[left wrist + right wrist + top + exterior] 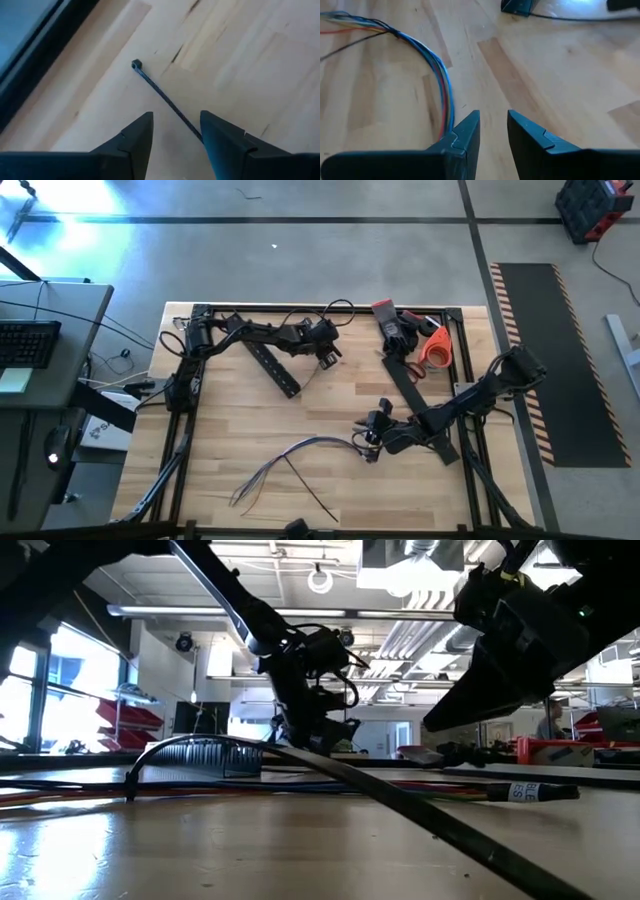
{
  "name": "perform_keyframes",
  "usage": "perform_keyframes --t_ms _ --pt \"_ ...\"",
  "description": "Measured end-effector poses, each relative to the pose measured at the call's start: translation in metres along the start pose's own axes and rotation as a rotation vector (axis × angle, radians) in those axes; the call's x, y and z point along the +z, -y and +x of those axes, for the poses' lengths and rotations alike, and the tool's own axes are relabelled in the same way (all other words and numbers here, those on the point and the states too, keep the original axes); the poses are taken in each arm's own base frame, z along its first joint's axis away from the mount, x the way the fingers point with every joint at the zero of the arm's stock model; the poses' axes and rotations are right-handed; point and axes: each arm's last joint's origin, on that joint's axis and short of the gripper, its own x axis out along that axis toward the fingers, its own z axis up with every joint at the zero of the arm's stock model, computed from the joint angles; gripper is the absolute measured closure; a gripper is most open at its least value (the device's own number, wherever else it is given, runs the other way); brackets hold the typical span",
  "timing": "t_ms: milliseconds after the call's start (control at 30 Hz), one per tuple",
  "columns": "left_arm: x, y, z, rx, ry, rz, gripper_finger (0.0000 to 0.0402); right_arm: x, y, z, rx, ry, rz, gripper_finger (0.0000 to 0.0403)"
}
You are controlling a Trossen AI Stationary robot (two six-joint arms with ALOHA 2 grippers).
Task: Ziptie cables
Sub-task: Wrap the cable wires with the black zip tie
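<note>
The zip tie's head (136, 64) should stay free for looping around the cables, so the left gripper will next take hold of the zip tie by its strap (174, 106).
The cables (290, 452) lie on the wooden table as a thin bundle that fans out toward the near-left. In the right wrist view they show as coloured wires (437, 70). A long dark strip (312, 495) crosses the bundle and reaches toward the near edge. My right gripper (372, 444) is only slightly open, low at the bundle's right end, and the gap between its fingers (493, 132) is empty. My left gripper (326, 352) hovers farther back, open (176, 135), over a thin black zip tie (160, 92) that lies on the wood with its head (136, 64) pointing away. My left gripper: the zip tie's near end (196, 131) disappears behind one finger (220, 140). Whether that finger touches it I cannot tell. My right gripper: the cable bundle (445, 122) runs along the outer side of one finger (465, 137) and vanishes behind it. Whether they touch I cannot tell.
A black slotted channel (276, 370) lies slanted near the left gripper. At the far right lie an orange tape roll (436, 348), red-handled tools (392, 320) and a black strap (405, 385). Black frame rails (300, 308) edge the table. A desk with a keyboard (28, 343) stands to the left.
</note>
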Motion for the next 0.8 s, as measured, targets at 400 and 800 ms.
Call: perform_keyframes --t_ms 400,800 --pt "-0.003 -0.003 0.001 -0.041 -0.041 -0.032 0.0360 -0.012 -0.029 -0.022 0.100 0.059 0.084 0.0320" --pt "0.004 0.056 -0.047 -0.168 0.089 0.178 0.0401 -0.026 -0.051 -0.048 0.075 0.199 0.063 0.0320"
